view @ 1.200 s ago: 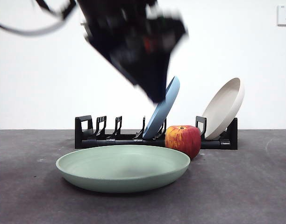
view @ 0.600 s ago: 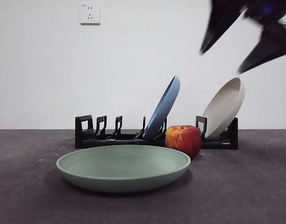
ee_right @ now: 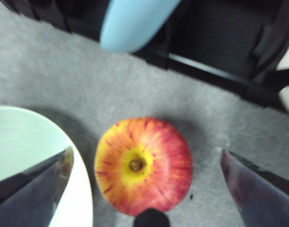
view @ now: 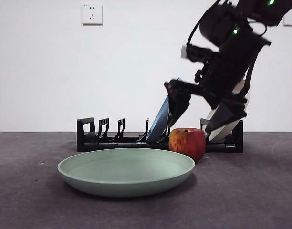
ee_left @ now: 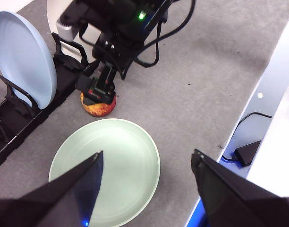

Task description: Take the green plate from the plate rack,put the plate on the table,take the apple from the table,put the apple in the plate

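My right gripper grabs the red and yellow apple around its plump sides next, to put the apple (view: pixel 187 143) in the green plate (view: pixel 126 171).
The green plate (view: pixel 126 171) lies flat on the table (view: pixel 251 191), in front of the black plate rack (view: pixel 117 140). The red and yellow apple (view: pixel 187 143) stands on the table, just beside the plate's rim. My right gripper (view: pixel 196 122) is open and hangs just above the apple, one jaw on each side. In the right wrist view the apple (ee_right: pixel 143 165) sits between the jaws of the right gripper (ee_right: pixel 144 157), with the plate's rim (ee_right: pixel 26 142) beside it. My left gripper (ee_left: pixel 148 156) is open and empty, high above the plate (ee_left: pixel 106 170).
A blue plate (view: pixel 160 119) leans in the rack's middle, close behind the right gripper. A beige plate (view: pixel 242 90) leans at the rack's right end, partly hidden by the arm. A cable and power brick (ee_left: pixel 243 151) lie off the table's edge.
The first arm rose out of the front view. The right arm came in from the top right and came down until its open jaws hung over the apple. Plate and apple have not moved.
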`<action>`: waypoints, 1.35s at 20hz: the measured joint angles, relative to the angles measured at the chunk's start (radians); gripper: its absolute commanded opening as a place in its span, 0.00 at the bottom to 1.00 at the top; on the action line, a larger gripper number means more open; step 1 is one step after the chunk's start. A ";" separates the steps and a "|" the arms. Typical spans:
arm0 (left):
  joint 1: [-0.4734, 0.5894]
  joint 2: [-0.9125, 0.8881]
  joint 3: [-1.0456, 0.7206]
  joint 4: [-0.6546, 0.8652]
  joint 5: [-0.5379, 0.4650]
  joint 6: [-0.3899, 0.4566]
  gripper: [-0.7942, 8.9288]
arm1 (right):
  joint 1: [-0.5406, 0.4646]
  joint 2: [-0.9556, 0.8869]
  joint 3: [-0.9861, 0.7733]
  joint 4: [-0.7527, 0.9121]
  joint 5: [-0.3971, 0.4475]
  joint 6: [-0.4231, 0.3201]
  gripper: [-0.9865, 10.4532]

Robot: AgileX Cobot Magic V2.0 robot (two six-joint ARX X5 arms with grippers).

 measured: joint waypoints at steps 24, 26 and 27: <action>0.000 0.000 0.000 0.000 -0.003 0.000 0.40 | 0.005 0.034 0.000 0.011 0.004 0.015 0.08; 0.000 0.000 0.000 0.000 -0.003 0.000 0.40 | 0.028 -0.061 0.000 0.014 0.006 0.015 0.08; 0.000 0.000 0.000 0.000 -0.003 0.000 0.40 | 0.048 -0.107 0.000 0.013 0.002 0.015 0.08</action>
